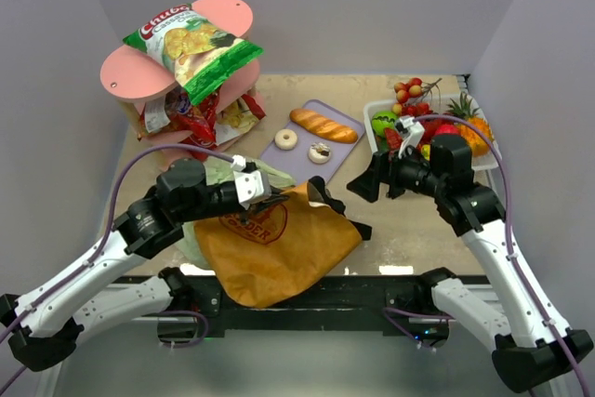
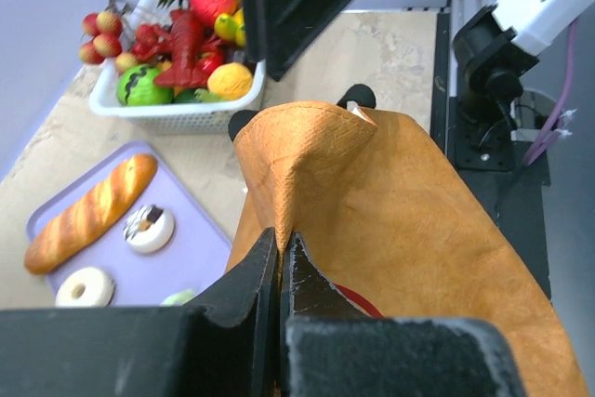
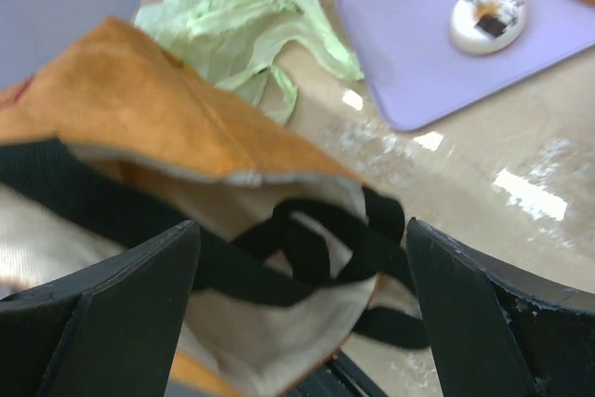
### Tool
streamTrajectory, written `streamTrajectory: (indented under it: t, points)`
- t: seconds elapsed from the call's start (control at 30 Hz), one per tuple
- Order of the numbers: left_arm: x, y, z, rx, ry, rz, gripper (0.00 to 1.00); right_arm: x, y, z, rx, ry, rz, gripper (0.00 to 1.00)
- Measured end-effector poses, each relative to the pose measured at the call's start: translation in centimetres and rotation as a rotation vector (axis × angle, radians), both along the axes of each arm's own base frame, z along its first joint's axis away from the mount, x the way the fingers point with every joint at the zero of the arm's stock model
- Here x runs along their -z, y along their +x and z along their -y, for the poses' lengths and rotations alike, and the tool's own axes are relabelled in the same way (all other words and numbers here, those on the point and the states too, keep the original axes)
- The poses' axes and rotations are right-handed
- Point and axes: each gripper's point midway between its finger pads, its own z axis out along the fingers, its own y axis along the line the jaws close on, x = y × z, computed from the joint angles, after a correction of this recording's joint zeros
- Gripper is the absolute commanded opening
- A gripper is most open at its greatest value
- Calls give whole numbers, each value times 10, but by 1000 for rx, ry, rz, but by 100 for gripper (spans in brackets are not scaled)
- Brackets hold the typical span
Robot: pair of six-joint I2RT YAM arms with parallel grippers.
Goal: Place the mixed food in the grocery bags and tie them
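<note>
My right gripper grabs the brown bag (image 1: 279,239) by the side edge of its opening (image 1: 333,204) next, since that keeps the bag open to place food inside.
The brown bag (image 1: 279,239) with a red round print lies at the table's near edge, black handles at its mouth (image 3: 316,248). My left gripper (image 1: 271,194) is shut on a raised fold of the brown bag (image 2: 284,220). My right gripper (image 1: 364,180) is open, its fingers (image 3: 121,313) spread either side of the bag's mouth, not touching it. The pale-green plastic bag (image 3: 242,25) lies crumpled behind the brown one. A bread loaf (image 1: 323,125) and two round pieces (image 1: 286,138) lie on a lilac tray (image 1: 302,160). The green-and-white chips bag (image 1: 197,48) sits on a pink stand, red packets (image 1: 191,118) beneath.
A white basket (image 1: 379,141) of toy fruit stands at the back right, just behind my right gripper. The pink two-tier stand (image 1: 130,76) is at the back left. Grey walls close in the table on three sides.
</note>
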Motion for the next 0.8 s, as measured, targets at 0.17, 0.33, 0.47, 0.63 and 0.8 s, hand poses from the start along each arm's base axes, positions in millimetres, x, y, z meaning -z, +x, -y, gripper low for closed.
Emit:
streamTrajectory:
  t: [0.17, 0.33, 0.47, 0.63, 0.8]
  points:
    - [1, 1, -15, -52, 28, 15, 0, 32, -26, -8, -90, 33, -86, 99]
    - [-9, 0, -25, -86, 18, 35, 0, 82, -45, -13, -133, 53, -248, 99]
    - [-16, -2, -28, -88, 3, 48, 0, 106, -50, -17, -127, 90, -346, 99]
    - [-17, -1, -28, -89, 6, 53, 0, 122, -50, -28, -98, 202, -439, 99]
    - [-17, 0, -28, -93, 13, 61, 0, 134, -56, -29, -45, 251, -532, 98]
